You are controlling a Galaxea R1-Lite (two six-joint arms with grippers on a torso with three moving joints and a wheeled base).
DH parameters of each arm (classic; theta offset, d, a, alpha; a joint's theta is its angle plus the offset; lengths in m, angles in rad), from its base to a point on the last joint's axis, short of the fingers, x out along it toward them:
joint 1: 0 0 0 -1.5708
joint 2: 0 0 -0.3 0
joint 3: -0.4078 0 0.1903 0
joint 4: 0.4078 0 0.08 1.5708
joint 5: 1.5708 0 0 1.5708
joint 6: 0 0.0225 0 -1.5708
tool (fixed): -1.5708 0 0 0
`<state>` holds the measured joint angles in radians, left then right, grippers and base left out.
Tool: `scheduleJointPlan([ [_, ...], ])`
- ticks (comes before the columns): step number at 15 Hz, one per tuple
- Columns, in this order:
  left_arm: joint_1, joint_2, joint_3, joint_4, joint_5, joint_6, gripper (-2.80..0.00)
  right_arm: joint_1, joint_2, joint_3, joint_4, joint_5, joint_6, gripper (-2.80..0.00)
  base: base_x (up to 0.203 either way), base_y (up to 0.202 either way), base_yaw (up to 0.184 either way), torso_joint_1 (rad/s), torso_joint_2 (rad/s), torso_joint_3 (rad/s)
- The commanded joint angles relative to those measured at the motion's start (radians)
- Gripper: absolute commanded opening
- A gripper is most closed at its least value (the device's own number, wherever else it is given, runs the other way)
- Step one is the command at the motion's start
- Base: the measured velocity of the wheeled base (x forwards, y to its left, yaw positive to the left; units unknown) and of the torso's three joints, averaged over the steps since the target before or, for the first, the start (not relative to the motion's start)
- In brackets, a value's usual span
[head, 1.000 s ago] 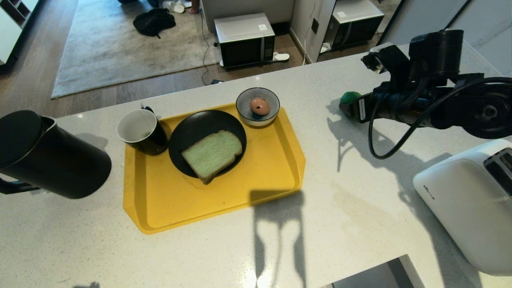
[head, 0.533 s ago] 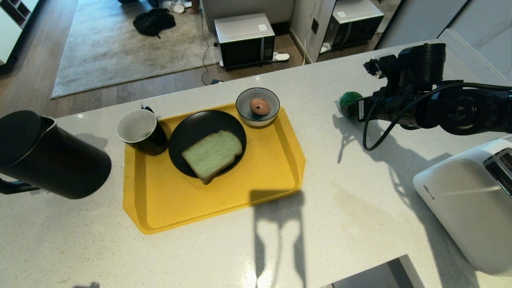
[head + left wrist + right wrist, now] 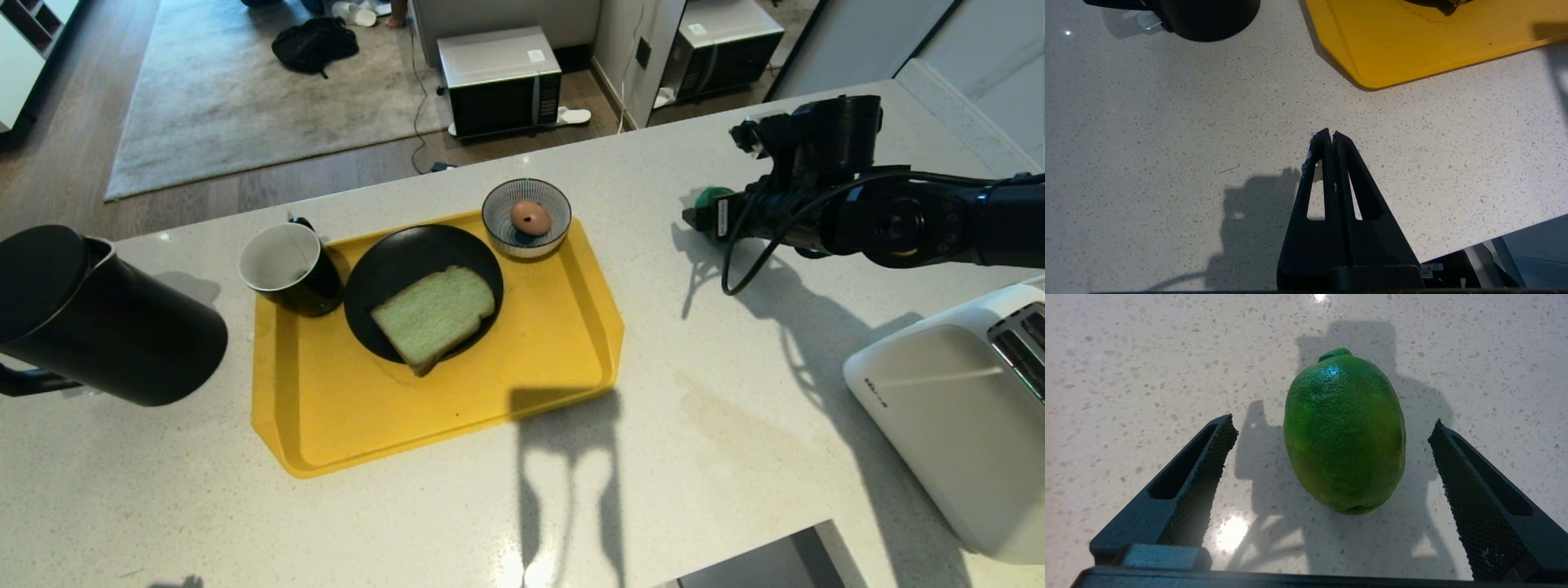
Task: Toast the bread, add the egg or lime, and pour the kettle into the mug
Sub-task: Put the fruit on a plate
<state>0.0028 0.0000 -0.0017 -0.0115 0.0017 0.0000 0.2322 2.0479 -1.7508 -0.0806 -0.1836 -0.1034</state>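
My right gripper takes hold of the lime by its round middle (image 3: 1345,438) next, to add it to the yellow tray.
The bright green lime (image 3: 1345,433) lies on the white counter. My right gripper (image 3: 1333,422) is open around it, one finger on each side with a gap to the skin. In the head view only a bit of the lime (image 3: 709,196) shows past the right gripper (image 3: 698,219). The pale green bread (image 3: 433,314) lies on a black plate (image 3: 384,261). The egg (image 3: 531,217) sits in a striped bowl (image 3: 500,214). The black mug (image 3: 290,269) stands on the tray's left end, and the black kettle (image 3: 90,318) stands further left. My left gripper (image 3: 1329,134) is shut and empty over bare counter.
Plate, bowl and mug stand on a yellow tray (image 3: 522,367). A white toaster (image 3: 955,408) stands at the right near the counter's front. Beyond the counter's far edge are a floor, a rug and a microwave with its mirror reflection (image 3: 500,80).
My right arm has sunk and reached further left over the lime, which it now hides more of. Nothing on the tray has moved, and neither has the left arm.
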Motion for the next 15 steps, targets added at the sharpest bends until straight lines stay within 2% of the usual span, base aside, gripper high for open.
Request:
scheduleJointPlan([
  [1,0.0,0.0,0.0,-0.001,0.0,0.0,-2.8,-0.006,0.032,-0.025,-0.001,0.0,-0.001,0.0,0.0,0.0,0.0,0.0,0.0,0.0],
  [12,0.0,0.0,0.0,-0.001,0.001,0.0,-2.8,-0.027,0.067,-0.05,-0.005,0.05,0.005,0.0,0.0,0.0,0.0,0.0,0.0,0.0],
  [13,0.0,0.0,0.0,-0.001,0.0,0.0,-2.8,-0.027,0.067,-0.05,-0.005,0.05,0.005,-2.8,0.0,0.0,0.0,0.0,0.0,0.0],
  [15,0.0,0.0,0.0,-0.001,0.0,0.0,-2.8,-0.027,0.069,-0.05,-0.004,0.05,0.005,-2.8,0.0,0.0,0.0,0.0,0.0,0.0],
])
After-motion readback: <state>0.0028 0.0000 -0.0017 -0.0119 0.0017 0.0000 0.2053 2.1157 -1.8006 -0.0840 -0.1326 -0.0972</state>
